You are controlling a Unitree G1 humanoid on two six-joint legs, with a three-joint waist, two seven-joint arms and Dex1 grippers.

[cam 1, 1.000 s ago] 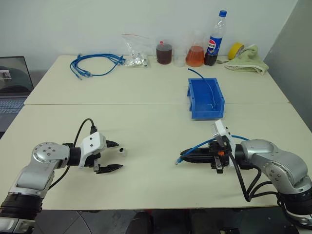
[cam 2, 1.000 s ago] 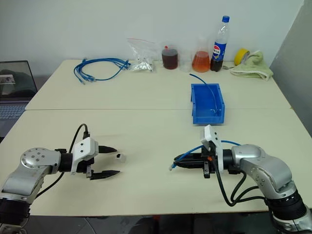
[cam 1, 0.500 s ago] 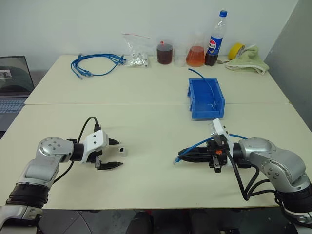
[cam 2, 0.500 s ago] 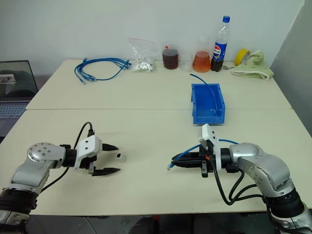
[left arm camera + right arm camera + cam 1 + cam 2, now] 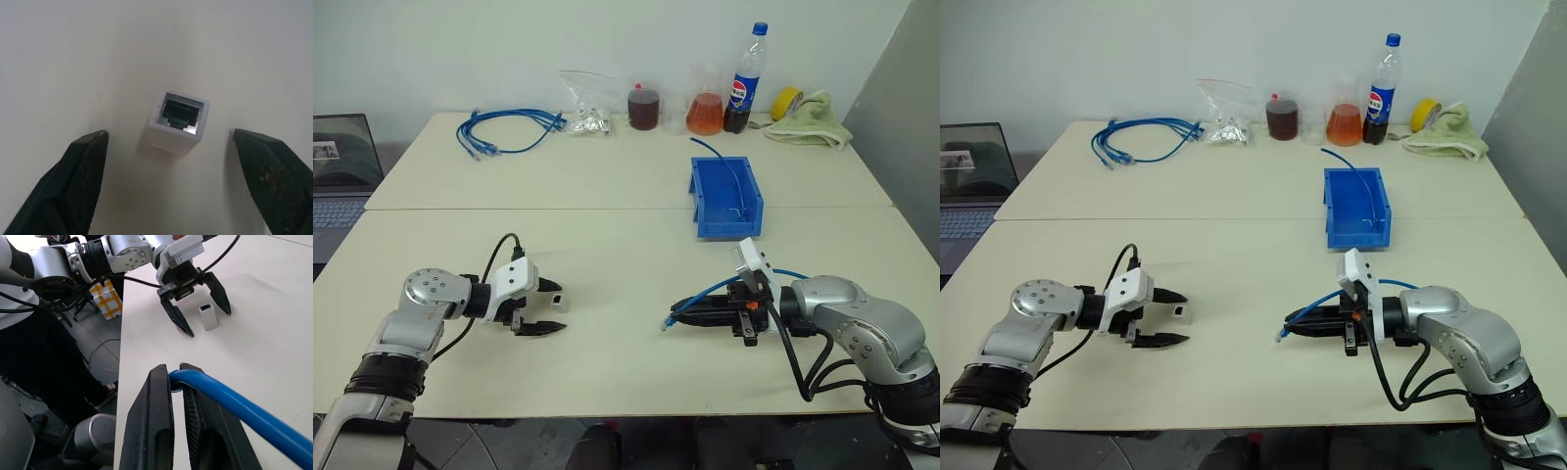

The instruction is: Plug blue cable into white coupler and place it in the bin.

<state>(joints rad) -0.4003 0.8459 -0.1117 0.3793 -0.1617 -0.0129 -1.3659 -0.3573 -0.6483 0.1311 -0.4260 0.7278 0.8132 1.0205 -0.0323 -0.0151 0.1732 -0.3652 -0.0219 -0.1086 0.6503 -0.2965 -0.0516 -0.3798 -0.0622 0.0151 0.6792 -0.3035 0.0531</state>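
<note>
Next, my left gripper grabs the coupler by its flat facing sides, so the coupler's dark socket stays open for the plug.
The white coupler stands on the table with its dark socket facing up. My left gripper is open around it, one black finger on each side, with a gap on both sides. At the front right my right gripper is held well above the table, pointing left, shut on the blue cable. The cable's clear plug end sticks out past the fingertips toward the coupler, and its tail loops back over the wrist. In the right wrist view the cable runs between the shut fingers. The blue bin stands behind the right gripper.
Inside the bin lies another thin blue cable. Along the far edge are a bundle of blue cables, a clear bag, a jar, a flask, a cola bottle, yellow tape and a green towel. A laptop is at left.
My left gripper has slid toward the coupler, which now sits between its fingers, and the fingers have narrowed a little. The right gripper and cable have stayed put.
</note>
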